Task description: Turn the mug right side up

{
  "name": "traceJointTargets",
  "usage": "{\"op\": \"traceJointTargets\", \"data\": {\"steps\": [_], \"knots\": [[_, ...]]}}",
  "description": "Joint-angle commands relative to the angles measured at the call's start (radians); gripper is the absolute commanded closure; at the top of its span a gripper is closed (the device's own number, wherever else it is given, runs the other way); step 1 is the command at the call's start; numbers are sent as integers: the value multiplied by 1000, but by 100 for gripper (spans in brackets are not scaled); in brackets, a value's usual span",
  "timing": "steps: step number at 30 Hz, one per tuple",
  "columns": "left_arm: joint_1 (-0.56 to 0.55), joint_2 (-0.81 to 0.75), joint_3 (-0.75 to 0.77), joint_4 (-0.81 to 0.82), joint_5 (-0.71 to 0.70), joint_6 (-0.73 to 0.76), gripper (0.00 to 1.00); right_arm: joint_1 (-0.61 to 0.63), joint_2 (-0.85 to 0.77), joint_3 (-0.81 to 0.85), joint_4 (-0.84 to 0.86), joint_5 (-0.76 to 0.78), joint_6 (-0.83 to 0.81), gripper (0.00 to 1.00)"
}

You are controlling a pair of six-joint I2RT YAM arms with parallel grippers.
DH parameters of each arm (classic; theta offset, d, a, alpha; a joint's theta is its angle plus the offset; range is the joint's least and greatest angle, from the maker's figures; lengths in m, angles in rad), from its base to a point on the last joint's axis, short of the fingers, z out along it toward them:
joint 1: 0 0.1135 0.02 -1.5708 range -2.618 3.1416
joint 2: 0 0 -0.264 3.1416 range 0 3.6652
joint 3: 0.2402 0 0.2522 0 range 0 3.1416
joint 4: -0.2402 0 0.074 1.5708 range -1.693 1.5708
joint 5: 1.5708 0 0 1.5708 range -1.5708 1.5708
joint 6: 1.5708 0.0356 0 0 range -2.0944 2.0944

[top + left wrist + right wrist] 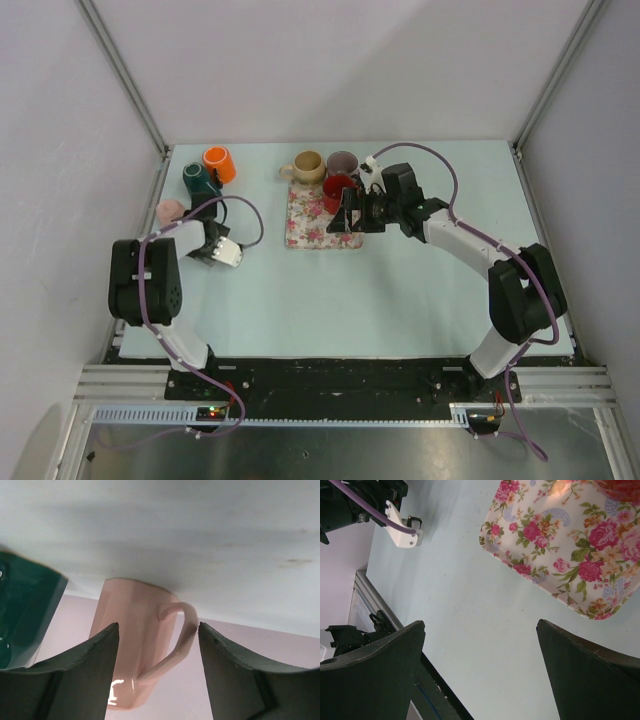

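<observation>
My left gripper grips the pale pink mug by its handle next, since this leaves the mug's body free for handover to my right gripper.
A pale pink mug stands at the far left of the table, by the wall. In the left wrist view the pink mug is close ahead with its handle facing me. My left gripper is open and empty, and the mug body and handle are still ahead of its fingertips. I cannot tell which end of the mug is up. My right gripper is open and empty, hovering over the table beside a floral tray; its wrist view shows bare table below.
A dark green mug and an orange mug lie behind the pink one; the green mug is just right of it. A tan mug and a grey mug stand by the tray, and a red mug is on it.
</observation>
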Motion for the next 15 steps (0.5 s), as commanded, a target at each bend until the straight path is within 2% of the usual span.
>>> {"op": "traceJointTargets", "data": {"steps": [1,5,9,11,15], "knots": [[26,-60,25,-33,36,717,30,-4,-38,1,53,-25,20,1],[39,-113,-8,-48,124,683,25,-4,-39,1,68,-38,29,1],[23,-176,3,-49,286,462,25,-3,-40,1,77,-42,38,1],[-2,-203,51,-49,383,238,24,-2,-41,2,84,-47,40,0],[-68,-257,195,-51,524,-395,24,-1,-39,1,82,-57,41,1]]}}
